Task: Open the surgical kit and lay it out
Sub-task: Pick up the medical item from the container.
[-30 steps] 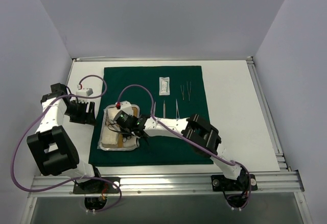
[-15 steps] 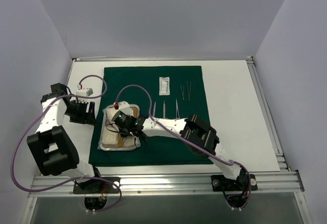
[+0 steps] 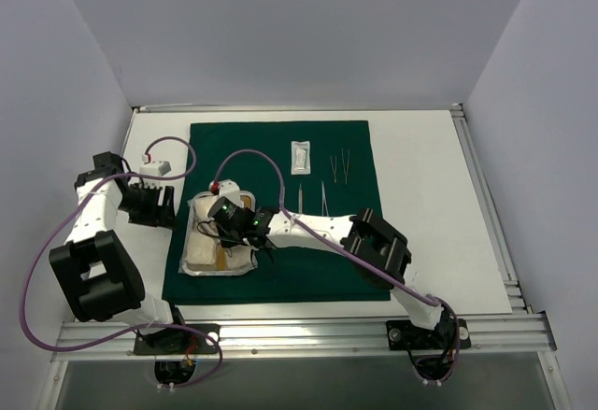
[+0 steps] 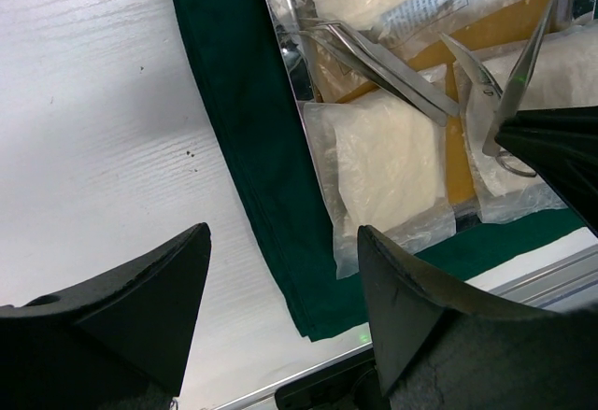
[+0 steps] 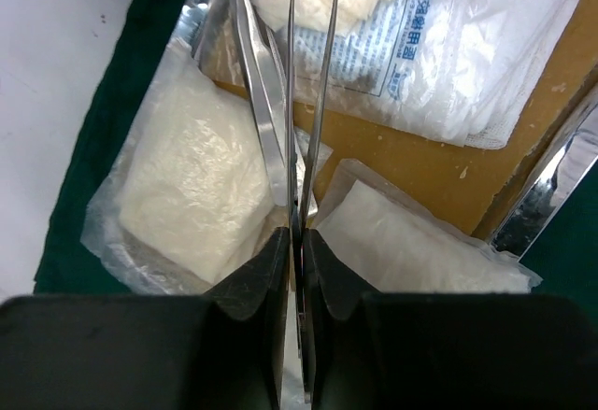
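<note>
I next need to grab the long steel tool, held together with the scissors in my right gripper's fingers, with my left gripper, so that my right gripper can lay the scissors on the green cloth by themselves.
The dark green drape (image 3: 346,270) lies spread on the table with the steel tray (image 3: 193,206) on its left part. My right gripper (image 5: 299,237) hangs over the tray, shut on steel scissors (image 5: 322,64) whose blades stick out ahead of the jaws. From the left wrist the scissors (image 4: 512,92) show tilted above the tan liner (image 4: 460,162). Forceps (image 4: 383,60) and gauze packets (image 4: 388,172) lie in the tray. My left gripper (image 4: 282,242) stands open over the bare table, left of the drape's edge (image 4: 252,176), holding nothing.
On the drape's far part lie a small white packet (image 3: 300,156), a pair of tweezers (image 3: 340,165) and two slim steel instruments (image 3: 312,197). Walls close in the left, back and right sides. A metal rail (image 3: 308,331) runs along the near edge.
The right gripper's jaws have closed onto the scissors over the tray, and its elbow shifted slightly right. The left arm has stayed where it was.
</note>
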You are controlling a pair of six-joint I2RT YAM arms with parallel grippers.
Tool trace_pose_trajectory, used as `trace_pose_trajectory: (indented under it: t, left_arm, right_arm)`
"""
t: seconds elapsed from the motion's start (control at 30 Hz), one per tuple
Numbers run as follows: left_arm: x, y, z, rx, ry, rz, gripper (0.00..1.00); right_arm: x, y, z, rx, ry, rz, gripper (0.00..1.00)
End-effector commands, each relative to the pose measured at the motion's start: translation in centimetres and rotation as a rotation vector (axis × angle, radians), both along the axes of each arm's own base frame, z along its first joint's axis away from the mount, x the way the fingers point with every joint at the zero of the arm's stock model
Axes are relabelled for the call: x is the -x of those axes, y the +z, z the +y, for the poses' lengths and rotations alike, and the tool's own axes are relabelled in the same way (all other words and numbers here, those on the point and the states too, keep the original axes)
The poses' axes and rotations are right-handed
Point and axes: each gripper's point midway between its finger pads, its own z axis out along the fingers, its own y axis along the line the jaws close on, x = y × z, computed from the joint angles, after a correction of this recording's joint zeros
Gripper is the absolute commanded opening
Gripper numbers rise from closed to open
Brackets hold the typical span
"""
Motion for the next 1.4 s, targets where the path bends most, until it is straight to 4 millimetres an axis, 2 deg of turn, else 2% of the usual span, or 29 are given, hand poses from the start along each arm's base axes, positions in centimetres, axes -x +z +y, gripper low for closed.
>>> trace_pose_trajectory:
  t: [0.0,0.1,0.27,0.4,0.53,0.6,0.63,0.8,0.87,0.9,1.03,1.37]
  left_arm:
    - [-1.0,2.3,-0.8,0.02,-0.034,-0.069,0.73]
    - [-0.9,2.8,-1.9,0.064,-0.061,-0.072,0.71]
    - [-1.4,4.6,-4.6,0.15,-0.147,-0.124,0.7]
    - [-2.7,5.8,-7.2,0.206,-0.202,-0.179,0.7]
    - [-4.3,5.4,-10.0,0.227,-0.199,-0.181,0.72]
    - [-5.3,4.6,-10.3,0.189,-0.183,-0.187,0.72]
    - [-5.5,4.4,-11.1,0.182,-0.184,-0.182,0.71]
    - [-6.4,3.5,-11.6,0.148,-0.151,-0.168,0.68]
    - [-7.1,3.5,-11.4,0.14,-0.125,-0.186,0.66]
    - [-7.1,3.3,-12.3,0.133,-0.144,-0.184,0.65]
    - [-7.9,2.8,-12.4,0.12,-0.123,-0.179,0.6]
    - [-8.1,1.3,-13.3,0.118,-0.135,-0.132,0.39]
  right_arm:
    - [-0.8,4.8,0.0,-0.08,-0.023,-0.044,0.0]
    - [-0.9,4.9,-0.1,-0.09,-0.017,-0.06,0.0]
    - [-2.6,6.1,0.5,-0.223,-0.016,-0.087,0.0]
    - [-3.4,5.0,0.3,-0.23,-0.018,-0.085,0.0]
    - [-3.4,5.1,0.7,-0.255,-0.025,-0.08,0.0]
    - [-3.5,5.3,0.8,-0.265,-0.04,-0.08,0.0]
    - [-3.5,5.4,0.8,-0.266,-0.041,-0.082,0.0]
    - [-3.4,5.8,1.0,-0.276,-0.043,-0.088,0.0]
    - [-3.3,5.9,1.1,-0.279,-0.039,-0.085,0.0]
    - [-3.3,6.0,1.1,-0.282,-0.039,-0.086,0.0]
    - [-3.1,6.2,1.2,-0.286,-0.034,-0.088,0.0]
    - [-2.9,6.7,1.3,-0.296,-0.026,-0.095,0.0]
